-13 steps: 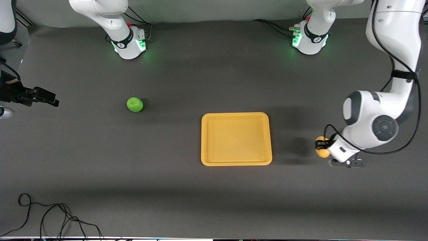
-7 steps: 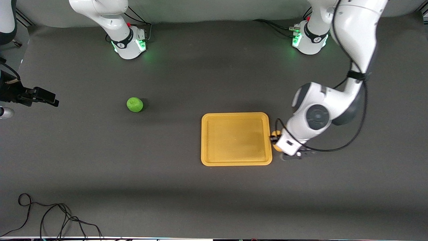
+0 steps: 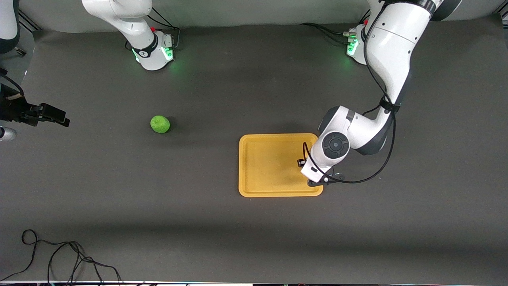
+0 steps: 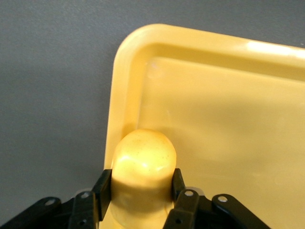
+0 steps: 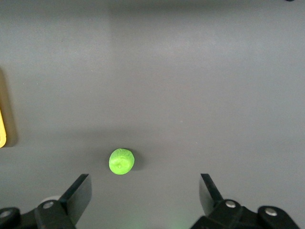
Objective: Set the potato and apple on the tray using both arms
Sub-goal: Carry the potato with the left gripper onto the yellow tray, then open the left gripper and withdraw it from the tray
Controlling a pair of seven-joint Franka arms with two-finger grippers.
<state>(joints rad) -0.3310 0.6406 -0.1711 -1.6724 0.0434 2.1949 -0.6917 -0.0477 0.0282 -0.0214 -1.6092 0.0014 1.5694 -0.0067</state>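
Observation:
My left gripper should open now, because the potato (image 4: 143, 162) sits inside the tray's rim (image 4: 116, 95) in the left wrist view and would stay there.
The yellow-orange tray (image 3: 270, 163) lies mid-table. My left gripper (image 3: 311, 171) is over the tray's end toward the left arm. In the left wrist view it (image 4: 142, 183) is shut on the potato (image 4: 143, 162), just inside the tray's rim (image 4: 116, 95) near a corner. I cannot tell if the potato touches the tray. The arm hides the potato in the front view. The green apple (image 3: 160, 124) rests on the table toward the right arm's end. My right gripper (image 5: 145, 191) is open and empty, high over the table by the apple (image 5: 121, 161).
The dark mat covers the table. The two arm bases with green lights (image 3: 152, 53) (image 3: 363, 47) stand along the robots' edge. A loose black cable (image 3: 59, 258) lies at the corner nearest the front camera at the right arm's end. A sliver of the tray (image 5: 1, 129) shows in the right wrist view.
My left arm has carried the potato from over the table at the left arm's end to over the tray's end. The apple and the right arm have not moved.

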